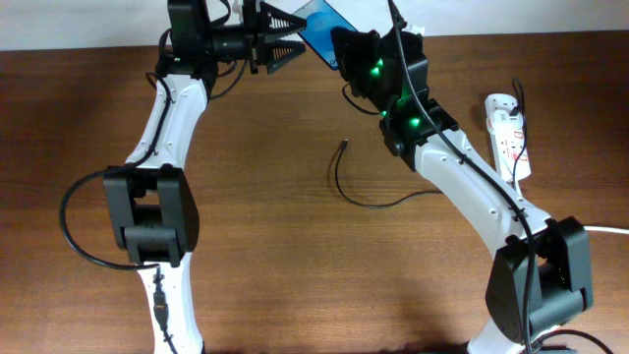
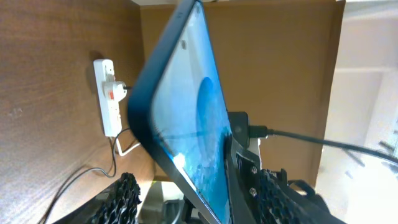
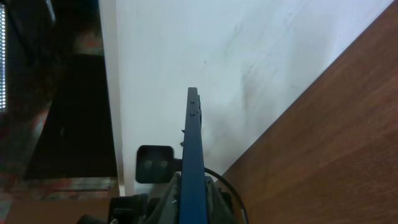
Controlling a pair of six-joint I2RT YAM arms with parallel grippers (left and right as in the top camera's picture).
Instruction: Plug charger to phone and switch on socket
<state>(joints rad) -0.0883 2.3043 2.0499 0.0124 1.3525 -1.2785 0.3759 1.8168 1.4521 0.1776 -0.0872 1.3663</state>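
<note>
My left gripper is to grab the phone next by the end opposite my right gripper. The phone's lower end then stays free to plug in the charger (image 1: 369, 202).
The phone (image 1: 319, 22) with its blue screen is held up at the table's far edge. My right gripper (image 1: 356, 51) is shut on its lower end; the right wrist view shows the phone (image 3: 195, 143) edge-on, clamped between the fingers (image 3: 194, 199). My left gripper (image 1: 288, 45) is open with its fingers around the phone's other end; in the left wrist view the phone (image 2: 199, 112) stands between the spread jaws (image 2: 200, 196). The charger (image 1: 369, 202) lies curved on the table, its plug tip (image 1: 344, 145) free. The socket (image 1: 508, 133) lies at the right and also shows in the left wrist view (image 2: 109, 99).
A thick white cord (image 1: 609, 230) leaves the table at the right edge. The wooden table (image 1: 295, 256) stretches toward the front between the two arm bases. A white wall (image 3: 186, 50) is behind the table.
</note>
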